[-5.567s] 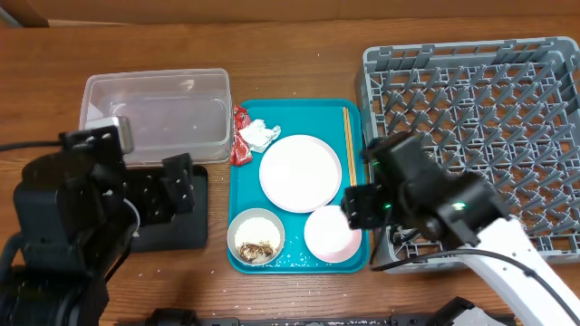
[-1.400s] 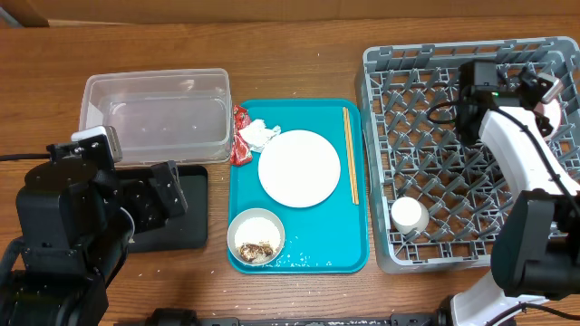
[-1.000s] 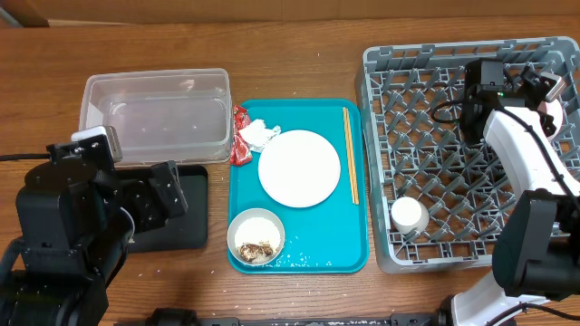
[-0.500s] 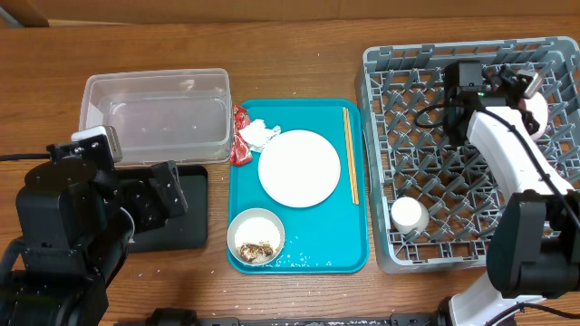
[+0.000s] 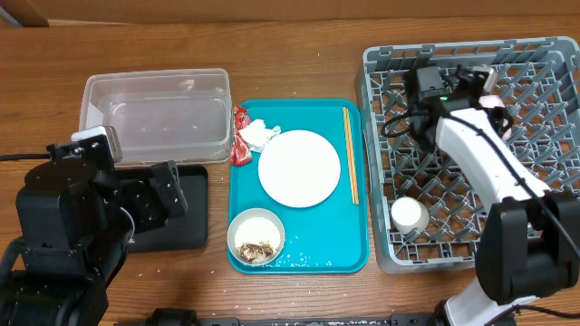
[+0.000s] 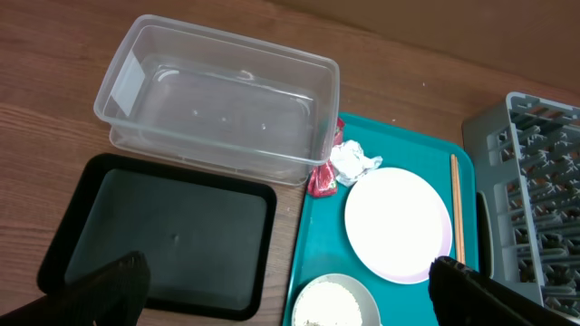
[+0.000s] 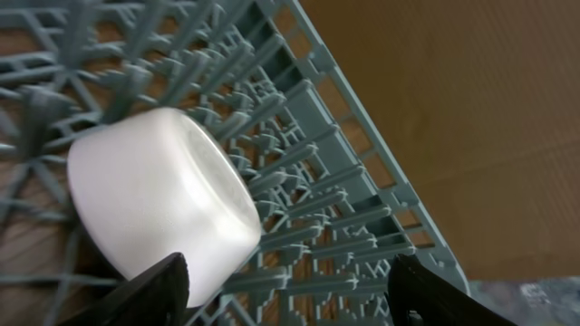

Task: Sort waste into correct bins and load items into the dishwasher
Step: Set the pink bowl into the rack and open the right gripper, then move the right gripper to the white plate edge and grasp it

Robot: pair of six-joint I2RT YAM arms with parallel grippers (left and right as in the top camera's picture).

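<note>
I should next grab the plate's rim nearest the chopsticks with my right gripper and leave the plate's far rim free. Then the white plate (image 5: 299, 168) can go into the dish rack.
The grey dish rack (image 5: 544, 63) holds a small bowl (image 5: 409, 215) upside down near its front left corner, showing only its white outside; the right wrist view (image 7: 154, 204) shows another bowl, the pink one, at the rack's back. My right gripper (image 5: 471, 80) (image 7: 294, 303) is open and empty above the rack's back. On the teal tray (image 5: 299, 258) lie the white plate (image 5: 299, 168), chopsticks (image 5: 350, 154), red wrapper (image 5: 239, 145), napkin (image 5: 259, 134) and a small white bowl (image 5: 240, 225) with rice and brown scraps (image 5: 256, 246). My left gripper (image 5: 168, 192) (image 6: 290, 303) is open above the black tray (image 6: 163, 235).
The clear tub (image 5: 156, 116) stands behind the black tray (image 5: 181, 226), left of the teal tray (image 6: 399, 149). The rack's rim (image 7: 362, 118) borders bare wood. A few rice grains lie on the table in front of the teal tray.
The bowl went from my right gripper at the tray into the rack. My right gripper has since swung left across the rack's back. The left arm has not moved.
</note>
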